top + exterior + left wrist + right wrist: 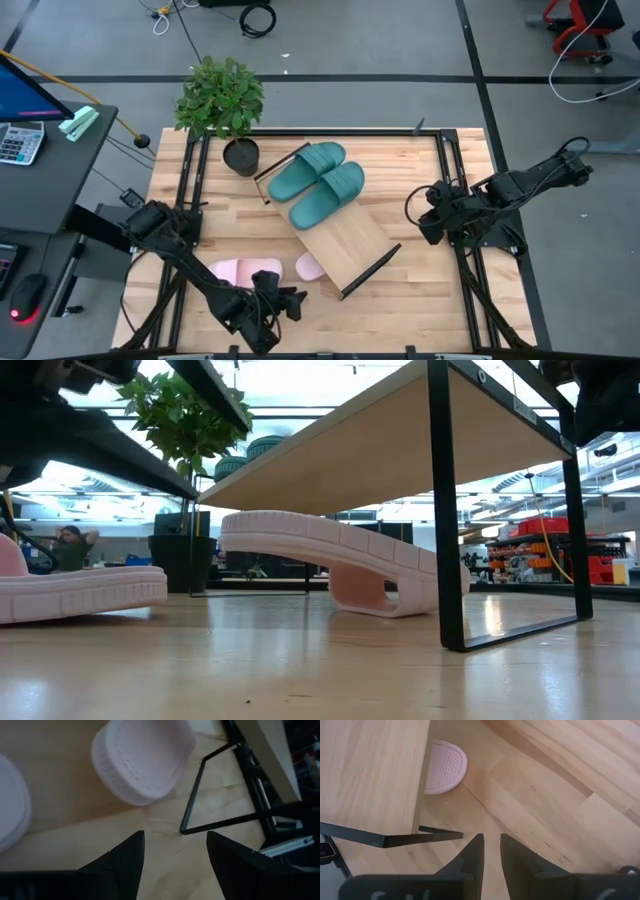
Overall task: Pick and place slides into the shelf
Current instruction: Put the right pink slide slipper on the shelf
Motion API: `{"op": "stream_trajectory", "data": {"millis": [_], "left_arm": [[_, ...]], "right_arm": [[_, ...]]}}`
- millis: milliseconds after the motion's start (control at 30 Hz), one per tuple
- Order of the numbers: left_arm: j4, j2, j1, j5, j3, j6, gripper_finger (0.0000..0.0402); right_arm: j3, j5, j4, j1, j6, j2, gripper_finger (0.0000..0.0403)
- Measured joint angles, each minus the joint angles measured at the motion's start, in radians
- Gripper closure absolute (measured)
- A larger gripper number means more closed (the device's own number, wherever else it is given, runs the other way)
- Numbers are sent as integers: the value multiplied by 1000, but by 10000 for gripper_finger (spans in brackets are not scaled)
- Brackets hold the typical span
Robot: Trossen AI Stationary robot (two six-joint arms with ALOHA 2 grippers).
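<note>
I should next grab the pink slide with my left gripper by its sole's ribbed edge (308,273). Then I can place it on the shelf (345,240).
The shelf (345,240) lies slantwise across the middle of the table, a light wood board on black end bars (445,510). Two teal slides (320,183) rest side by side on its far end. One pink slide (245,270) lies flat on the table left of the shelf's near end. The second pink slide (142,757) lies partly under the board, with one end (385,595) on the table. My left gripper (175,855) hovers open near the table's front edge, close to both pink slides. My right gripper (491,850) waits at the table's right, its fingers slightly apart and empty.
A potted plant (220,95) stands at the table's far left corner, next to the shelf's far end. Black frame rails (190,190) run along the table's sides. Bare wood (420,290) lies right of the shelf's near end.
</note>
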Motion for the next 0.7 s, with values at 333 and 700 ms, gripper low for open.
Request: {"op": "stream_trajectory", "data": {"millis": [333,700], "left_arm": [[-48,16,6,41,0,-275,132],[-119,15,33,-24,0,-324,112]], "right_arm": [[0,-3,1,0,28,0,334],[0,-8,5,0,31,0,334]]}}
